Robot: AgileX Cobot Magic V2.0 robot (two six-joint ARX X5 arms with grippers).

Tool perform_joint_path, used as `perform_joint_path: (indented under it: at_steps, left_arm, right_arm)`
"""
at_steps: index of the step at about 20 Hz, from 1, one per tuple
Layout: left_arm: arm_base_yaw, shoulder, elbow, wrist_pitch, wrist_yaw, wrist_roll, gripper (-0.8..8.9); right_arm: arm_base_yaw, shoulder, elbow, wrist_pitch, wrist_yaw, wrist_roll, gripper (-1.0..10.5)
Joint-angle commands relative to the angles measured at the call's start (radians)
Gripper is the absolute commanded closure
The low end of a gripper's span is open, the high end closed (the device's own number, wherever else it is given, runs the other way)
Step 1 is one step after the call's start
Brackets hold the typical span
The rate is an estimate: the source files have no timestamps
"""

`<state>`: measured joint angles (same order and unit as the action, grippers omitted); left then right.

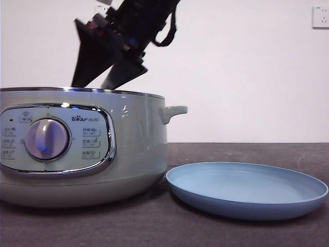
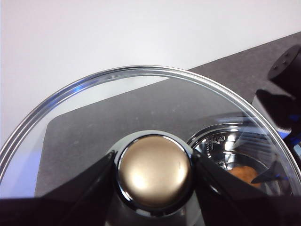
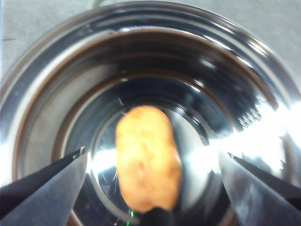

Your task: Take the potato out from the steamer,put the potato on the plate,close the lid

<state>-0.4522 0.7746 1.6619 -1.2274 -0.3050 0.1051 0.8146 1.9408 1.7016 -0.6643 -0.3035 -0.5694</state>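
Observation:
The right gripper grabs the potato (image 3: 148,157) by its facing long sides next, since the potato stretches long between its rounded ends and is narrower across.
The pale grey-green steamer (image 1: 128,139) stands at the left of the front view, uncovered. The brown-orange potato (image 3: 148,157) lies on the shiny bottom of its inner pot (image 3: 42,94). My right gripper (image 3: 153,165) is open, its jaws spread either side of the potato and not touching it; in the front view it (image 1: 97,82) dips into the steamer from above. My left gripper (image 2: 154,172) is shut on the knob (image 2: 154,170) of the glass lid (image 2: 94,99), held up off to the side of the steamer. The light-blue plate (image 1: 247,188) lies to the right, with nothing on it.
The dark table (image 1: 247,152) runs behind the plate to a white wall. A white wall socket (image 1: 320,17) sits at the top right. The steamer's side handle (image 1: 174,111) points toward the plate.

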Motion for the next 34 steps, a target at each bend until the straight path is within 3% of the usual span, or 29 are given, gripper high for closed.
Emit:
perform_joint_path:
  at_steps: [1, 7, 10, 12, 13, 16, 21, 24, 26, 29, 34]
  left_arm:
    - [0.000, -0.010, 0.013, 0.044, -0.008, 0.012, 8.22]
    - [0.000, -0.010, 0.013, 0.043, -0.008, 0.012, 8.22]
    - [0.000, -0.010, 0.013, 0.043, -0.008, 0.012, 8.22]
    - [0.000, -0.010, 0.013, 0.043, -0.008, 0.012, 8.22]
    - [0.000, -0.010, 0.013, 0.043, -0.008, 0.012, 8.22]
    - [0.000, -0.010, 0.013, 0.045, -0.008, 0.012, 8.22]
    - [0.000, -0.004, 0.013, 0.107, -0.004, 0.012, 8.22]
    - [0.000, 0.038, 0.013, 0.148, 0.005, 0.012, 8.22]
    - [0.000, 0.076, 0.013, 0.166, 0.064, 0.012, 8.22]
    - [0.000, 0.137, 0.013, 0.203, 0.136, 0.013, 8.22]
    - [0.000, 0.201, 0.013, 0.244, 0.211, 0.012, 8.22]
  right_arm:
    - [0.019, 0.043, 0.003, 0.016, 0.000, -0.008, 4.8]
    - [0.023, 0.135, 0.003, 0.041, 0.023, -0.016, 4.9]
    - [0.019, 0.145, 0.003, 0.062, 0.027, -0.016, 7.1]
    - [0.019, 0.145, 0.003, 0.072, 0.080, -0.039, 9.2]
    - [0.019, 0.145, 0.003, 0.073, 0.109, -0.056, 9.6]
    - [0.013, 0.129, 0.058, 0.069, 0.157, -0.056, 9.6]
    - [-0.003, -0.024, 0.300, -0.076, 0.153, 0.005, 9.6]
    - [-0.040, -0.215, 0.302, -0.138, 0.153, 0.081, 9.6]
    - [-0.076, -0.312, 0.302, -0.218, 0.153, 0.127, 9.6]
    - [-0.148, -0.415, 0.302, -0.386, 0.153, 0.130, 9.6]
    - [-0.255, -0.514, 0.302, -0.525, 0.149, 0.164, 9.6]
